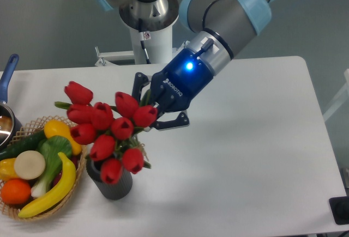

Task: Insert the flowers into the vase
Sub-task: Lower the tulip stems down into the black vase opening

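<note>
My gripper lowers the red tulips' green stems next, to put the red tulips [106, 131] into the vase [113, 185].
The red tulips [106, 131] stand bunched over the dark grey ribbed vase [113, 185] at the front left. Their buds lean up and to the left, and they hide the stems and the vase's mouth. My gripper [154, 106] reaches in from the upper right and sits right behind the top right buds. Its jaws are closed on the green stems, holding the bunch up above the vase. The fingertips are partly hidden by the buds, and so are the stems clamped between them.
A woven wicker basket [38, 122] of toy fruit and vegetables stands just left of the vase, with a yellow banana [52, 190] nearest it. A pot with a blue handle [7, 76] is at the left edge. A dark object [341, 210] is at the front right corner.
</note>
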### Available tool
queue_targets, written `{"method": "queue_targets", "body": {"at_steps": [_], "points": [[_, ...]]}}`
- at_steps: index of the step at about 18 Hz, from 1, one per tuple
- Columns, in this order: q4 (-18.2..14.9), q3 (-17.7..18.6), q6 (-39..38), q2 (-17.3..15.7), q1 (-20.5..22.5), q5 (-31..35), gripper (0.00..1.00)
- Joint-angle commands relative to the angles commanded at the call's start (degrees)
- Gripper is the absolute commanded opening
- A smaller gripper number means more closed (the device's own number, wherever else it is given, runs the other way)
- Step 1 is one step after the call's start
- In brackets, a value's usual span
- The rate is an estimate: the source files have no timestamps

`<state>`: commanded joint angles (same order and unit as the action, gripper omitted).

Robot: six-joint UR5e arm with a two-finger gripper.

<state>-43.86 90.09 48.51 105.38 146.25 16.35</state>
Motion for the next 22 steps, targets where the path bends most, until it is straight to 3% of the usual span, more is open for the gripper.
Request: {"method": "queue_targets", "body": {"at_steps": [17,22], "points": [[0.35,-0.17,0.18,3.34,-5.45,0.17,0.04],[0.70,0.00,0.44,5.80,-5.98,0.17,0.04]]}}
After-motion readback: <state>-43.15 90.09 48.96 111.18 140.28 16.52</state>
